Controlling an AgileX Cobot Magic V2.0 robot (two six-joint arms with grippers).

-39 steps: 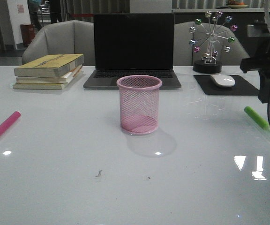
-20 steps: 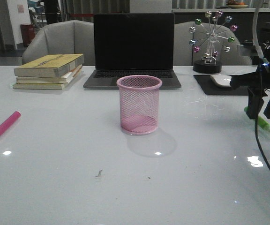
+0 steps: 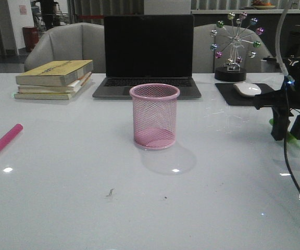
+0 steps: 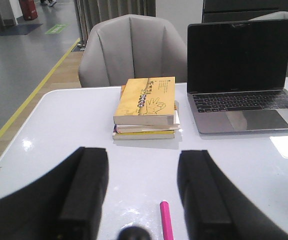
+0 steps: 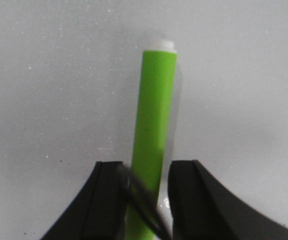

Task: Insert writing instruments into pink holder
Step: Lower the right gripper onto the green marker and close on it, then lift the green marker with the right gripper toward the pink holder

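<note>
My right gripper needs to close on the green marker now, because in the right wrist view my fingers are beside the green marker's body (image 5: 152, 115). Closing now would hold it.
The pink mesh holder (image 3: 154, 117) stands upright at mid-table with nothing visible inside. At the right lies the lime green marker (image 5: 154, 125), mostly hidden in the front view, where only a bit of the green marker (image 3: 294, 137) shows. My right gripper (image 3: 291, 133) is lowered over it, open; the right gripper (image 5: 146, 165) straddles the marker's barrel, with a narrow gap on one side. The magenta marker (image 3: 5, 138) lies at the table's left edge. The left gripper (image 4: 143, 155) is open but away from the magenta marker (image 4: 166, 221), which lies on the table beyond its fingers.
A stack of books (image 3: 55, 78) sits at the back left and a shut-off laptop (image 3: 148, 54) stands behind the holder. At the back right are a mouse (image 3: 247, 89) on a black pad and a ball ornament (image 3: 235, 47). A cable (image 3: 290, 172) hangs from the right arm.
The right arm has come down and slightly left from above the table's right side, so its fingers now straddle the green marker. Holder and magenta marker have not moved.
</note>
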